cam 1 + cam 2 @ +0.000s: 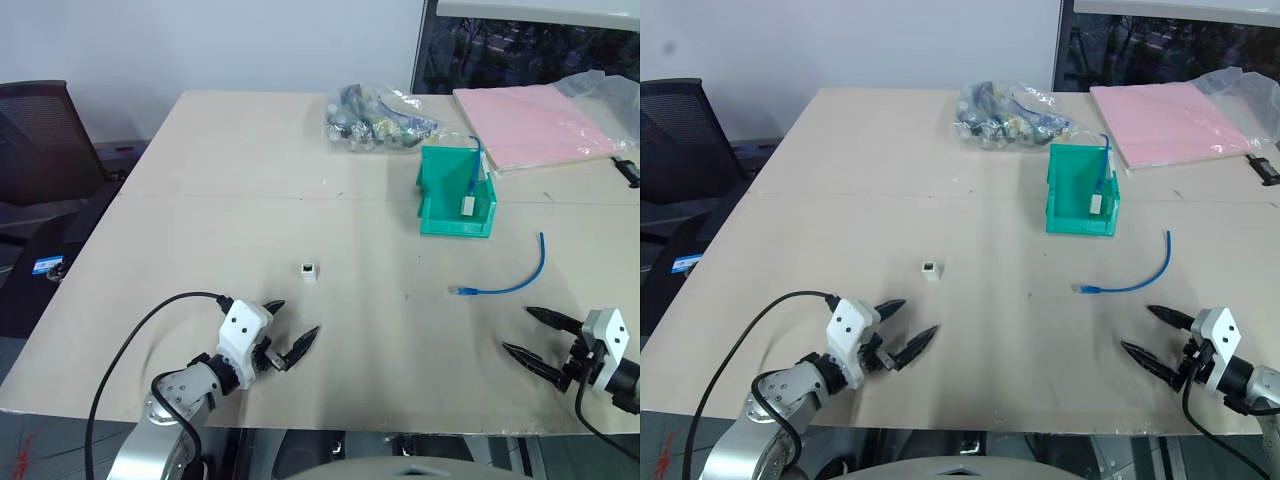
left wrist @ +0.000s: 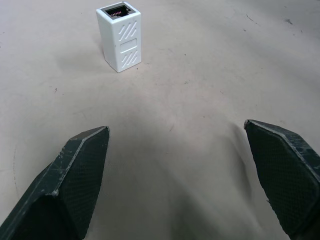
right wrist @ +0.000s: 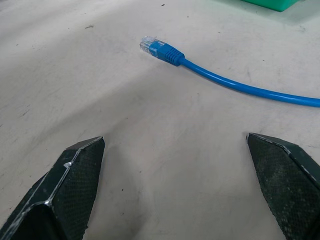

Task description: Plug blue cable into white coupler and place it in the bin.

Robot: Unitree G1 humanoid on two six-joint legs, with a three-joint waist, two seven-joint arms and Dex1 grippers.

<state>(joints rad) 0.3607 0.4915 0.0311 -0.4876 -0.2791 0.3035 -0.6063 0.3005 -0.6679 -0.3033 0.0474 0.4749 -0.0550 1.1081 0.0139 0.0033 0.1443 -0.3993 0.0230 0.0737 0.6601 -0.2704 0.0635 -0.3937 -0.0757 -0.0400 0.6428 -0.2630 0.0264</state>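
Observation:
My right gripper should grab the blue cable by the ribbed boot behind its clear plug. The cord lies loose in a round curve.
The white coupler stands upright on the tan table, socket up, a short way ahead of my left gripper, which is open and empty. In the left wrist view the coupler sits beyond the spread fingertips. The blue cable lies curved on the table at the right, its clear plug pointing left. Just short of it, my right gripper is open and empty. The teal bin stands further back, with another blue cable and a white coupler inside.
A clear bag of parts lies behind the bin. A pink folder and a crumpled plastic bag lie at the back right. A black chair stands off the table's left side. Both grippers hover near the table's front edge.

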